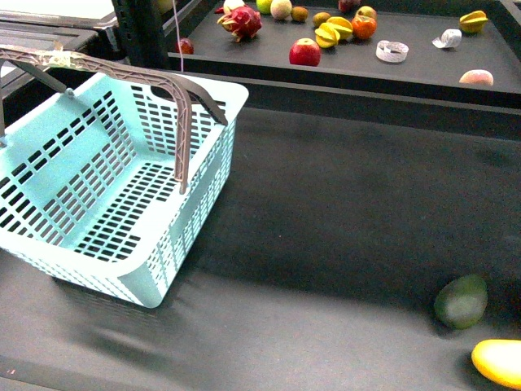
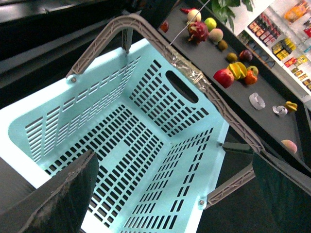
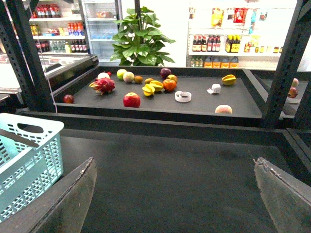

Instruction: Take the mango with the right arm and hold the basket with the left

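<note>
My left gripper will next take hold of the basket by its grey-brown handle [image 1: 181, 130], so that the basket is held while the mango [image 1: 496, 362] is picked.
The light blue basket [image 1: 106, 204] stands at the left of the dark table, its grey-brown handles up. The yellow mango [image 1: 498, 361] lies at the front right corner, partly cut off by the frame edge. Neither arm shows in the front view. My left gripper [image 2: 175, 194] hangs open above the basket [image 2: 146, 145], looking down into its empty slotted inside, one handle [image 2: 228, 187] near a finger. My right gripper [image 3: 175, 194] is open over bare dark table surface, with the basket's corner [image 3: 24, 165] off to one side. The mango is out of the right wrist view.
A dull dark green oval fruit [image 1: 461, 300] lies just beside the mango. A raised back shelf [image 1: 423, 73] carries several fruits, among them a red apple [image 1: 304, 52], a dragon fruit [image 1: 241, 22] and yellow star fruits [image 1: 334, 31]. Shelf posts [image 3: 286, 63] rise at the sides.
</note>
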`<move>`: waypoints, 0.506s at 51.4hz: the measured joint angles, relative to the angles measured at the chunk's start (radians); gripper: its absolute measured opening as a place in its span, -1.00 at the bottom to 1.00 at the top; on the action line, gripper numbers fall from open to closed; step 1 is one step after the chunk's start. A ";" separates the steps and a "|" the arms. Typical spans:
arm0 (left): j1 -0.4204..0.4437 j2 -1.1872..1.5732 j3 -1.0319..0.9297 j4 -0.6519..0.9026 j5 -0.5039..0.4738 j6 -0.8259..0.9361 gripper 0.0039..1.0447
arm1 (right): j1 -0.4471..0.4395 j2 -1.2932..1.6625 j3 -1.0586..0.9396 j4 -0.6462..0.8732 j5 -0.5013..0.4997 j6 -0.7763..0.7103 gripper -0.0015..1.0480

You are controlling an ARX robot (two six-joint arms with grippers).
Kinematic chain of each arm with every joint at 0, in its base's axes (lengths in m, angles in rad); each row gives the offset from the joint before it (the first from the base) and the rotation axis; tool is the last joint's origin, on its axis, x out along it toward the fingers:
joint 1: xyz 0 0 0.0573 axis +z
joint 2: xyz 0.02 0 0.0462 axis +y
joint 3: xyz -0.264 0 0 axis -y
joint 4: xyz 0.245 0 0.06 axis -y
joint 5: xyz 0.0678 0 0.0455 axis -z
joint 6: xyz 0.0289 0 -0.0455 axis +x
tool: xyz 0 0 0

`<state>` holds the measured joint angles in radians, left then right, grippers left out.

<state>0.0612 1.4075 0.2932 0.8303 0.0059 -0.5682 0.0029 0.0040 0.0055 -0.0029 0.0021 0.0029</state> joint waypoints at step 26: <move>-0.195 0.363 0.288 0.005 -0.029 -0.174 0.89 | 0.000 0.000 0.000 0.000 0.000 0.000 0.85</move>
<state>-0.1337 1.7702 0.5816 0.8356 -0.0231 -0.7418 0.0029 0.0040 0.0055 -0.0029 0.0017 0.0029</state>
